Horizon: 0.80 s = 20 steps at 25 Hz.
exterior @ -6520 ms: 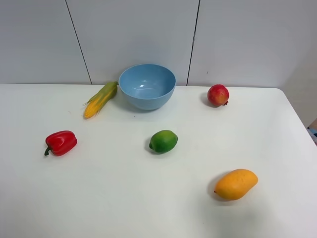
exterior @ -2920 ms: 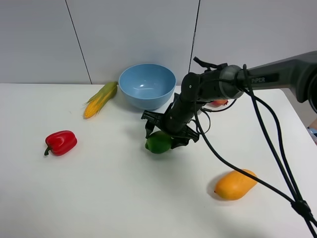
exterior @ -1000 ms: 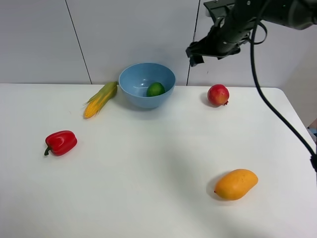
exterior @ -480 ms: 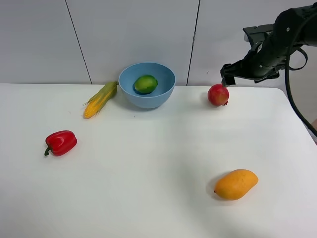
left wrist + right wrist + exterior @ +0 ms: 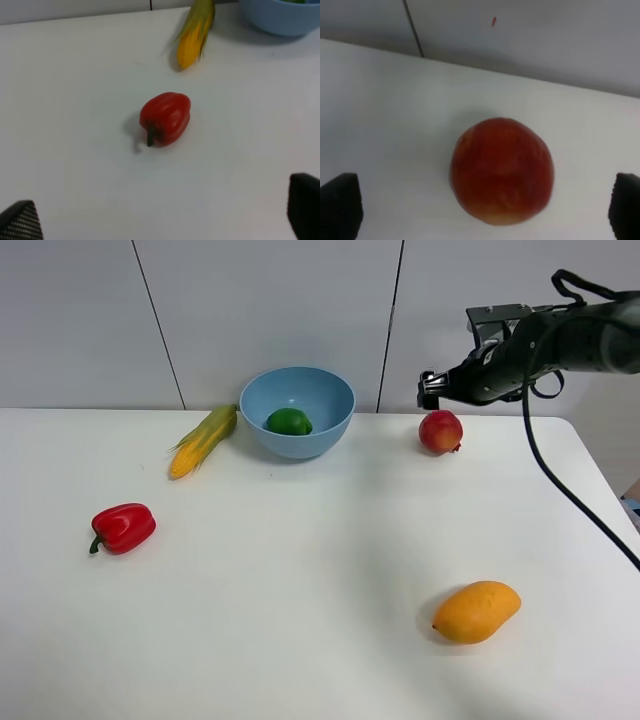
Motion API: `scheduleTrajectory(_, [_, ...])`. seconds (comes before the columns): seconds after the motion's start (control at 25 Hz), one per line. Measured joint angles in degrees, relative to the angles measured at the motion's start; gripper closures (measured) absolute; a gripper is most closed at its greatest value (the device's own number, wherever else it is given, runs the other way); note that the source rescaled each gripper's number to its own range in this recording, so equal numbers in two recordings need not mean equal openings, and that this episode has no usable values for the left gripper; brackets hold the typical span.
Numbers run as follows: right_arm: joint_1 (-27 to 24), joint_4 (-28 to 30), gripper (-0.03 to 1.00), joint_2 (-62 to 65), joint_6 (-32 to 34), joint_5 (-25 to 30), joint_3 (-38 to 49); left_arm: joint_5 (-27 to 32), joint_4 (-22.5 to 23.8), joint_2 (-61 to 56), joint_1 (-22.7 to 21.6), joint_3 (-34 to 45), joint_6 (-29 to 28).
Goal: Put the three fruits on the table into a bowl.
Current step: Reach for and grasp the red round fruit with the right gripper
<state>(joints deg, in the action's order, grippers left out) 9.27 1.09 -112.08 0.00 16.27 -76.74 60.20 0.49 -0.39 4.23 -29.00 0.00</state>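
My right gripper grabs the red pomegranate by its round body (image 5: 440, 432) next, to add it to the light blue bowl (image 5: 330, 425).
The green lime (image 5: 289, 421) lies inside the light blue bowl (image 5: 330, 425) at the back of the white table (image 5: 300, 590). The red pomegranate (image 5: 440, 431) sits on the table at the back right; it is in the middle of the right wrist view (image 5: 502, 170). My right gripper (image 5: 430, 392) hovers open just above and behind it, fingertips (image 5: 340, 205) wide on both sides. The orange-yellow mango (image 5: 476, 611) lies at the front right. My left gripper is open, its fingertips (image 5: 305, 210) at the edges of the left wrist view, out of the exterior view.
A red bell pepper (image 5: 123, 527) lies at the left, also in the left wrist view (image 5: 166, 117). A corn cob (image 5: 204, 439) lies just left of the bowl (image 5: 280, 17), also in the left wrist view (image 5: 194, 32). A grey panelled wall stands behind the table.
My right gripper carried the lime from the table's middle into the bowl, let it go, swung right, and now has come down over the pomegranate. The lime has settled in the bowl.
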Motion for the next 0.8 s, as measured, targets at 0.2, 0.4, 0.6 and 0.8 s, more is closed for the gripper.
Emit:
scheduleTrajectory(0.2, [-0.5,-0.4,-0.03,-5.2,0.0,-0.5,0.0,0.0,0.0,0.0,0.0,0.0,0.0])
scheduleTrajectory(0.4, [-2.1,-0.5,-0.03,-6.4,0.0,-2.7,0.0,0.0,0.0,0.0,0.0,0.0,0.0])
scheduleTrajectory(0.6, [-3.8,-1.1,-0.03,-6.9,0.0,-5.8,0.0,0.0,0.0,0.0,0.0,0.0,0.0])
scheduleTrajectory(0.8, [-4.0,-1.7,-0.03,-9.4,0.0,-8.7,0.0,0.0,0.0,0.0,0.0,0.0,0.0])
